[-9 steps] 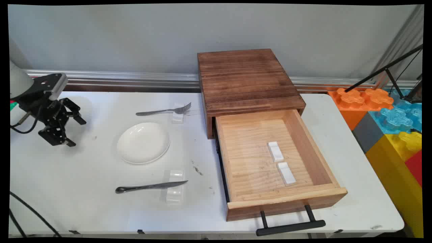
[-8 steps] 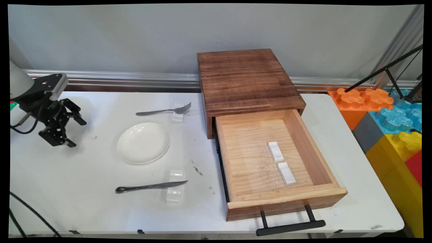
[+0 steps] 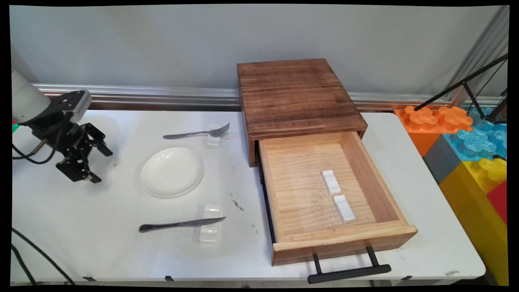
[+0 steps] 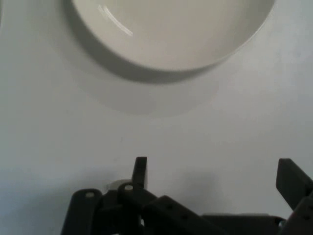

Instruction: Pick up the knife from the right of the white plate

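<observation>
I need to grab the steel knife by its dark handle (image 3: 163, 226) with my gripper next. Then I can lift the knife off the knife's white rest (image 3: 210, 234).
My black gripper (image 3: 102, 166) hangs open and holds nothing, low over the white table (image 3: 73, 219) at the left. A white plate (image 3: 172, 171) lies just to its right, apart from it. In the hand view the plate (image 4: 171, 34) fills the top, ahead of my gripper (image 4: 215, 174), whose two fingers stand wide apart with only bare table between them. A fork (image 3: 196, 132) rests on a small white block behind the plate. A knife (image 3: 180, 224) rests across a white block in front of the plate.
A dark wooden box (image 3: 298, 97) stands at the back centre with its light wood drawer (image 3: 399, 237) pulled out, its black handle (image 3: 348, 273) toward the near edge. Two white blocks (image 3: 337, 195) lie in the drawer. Coloured foam blocks (image 3: 466, 142) stand off the table's right side.
My gripper has moved a little to the right and toward the near side, closer to the plate. It is still open. Nothing on the table has shifted.
</observation>
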You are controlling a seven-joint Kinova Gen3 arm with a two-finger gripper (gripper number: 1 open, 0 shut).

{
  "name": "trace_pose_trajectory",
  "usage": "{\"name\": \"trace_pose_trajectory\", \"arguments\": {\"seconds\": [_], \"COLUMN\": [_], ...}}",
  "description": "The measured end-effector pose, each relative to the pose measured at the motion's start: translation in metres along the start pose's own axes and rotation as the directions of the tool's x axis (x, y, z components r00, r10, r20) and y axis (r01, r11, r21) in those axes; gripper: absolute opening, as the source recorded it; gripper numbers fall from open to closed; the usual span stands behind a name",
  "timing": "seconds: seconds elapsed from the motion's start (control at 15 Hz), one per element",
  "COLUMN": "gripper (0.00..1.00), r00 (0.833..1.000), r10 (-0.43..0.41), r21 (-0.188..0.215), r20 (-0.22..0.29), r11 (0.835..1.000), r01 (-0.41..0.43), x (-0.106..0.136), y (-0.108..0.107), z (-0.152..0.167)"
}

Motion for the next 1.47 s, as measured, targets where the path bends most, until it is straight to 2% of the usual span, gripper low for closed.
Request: {"name": "trace_pose_trajectory", "arguments": {"seconds": [0.4,0.87,1.2,1.47], "gripper": [1.0,1.0,1.0,1.0], "r00": [0.997,0.996,0.997,0.997], "r10": [-0.068,-0.083,-0.074,-0.073], "r21": [-0.021,-0.045,-0.051,-0.056], "r20": [-0.031,-0.044,-0.027,-0.009], "r11": [0.998,0.996,0.996,0.996], "r01": [0.067,0.081,0.073,0.073], "x": [0.041,0.098,0.132,0.146], "y": [0.03,0.062,0.085,0.101], "z": [0.007,0.015,0.027,0.041]}}
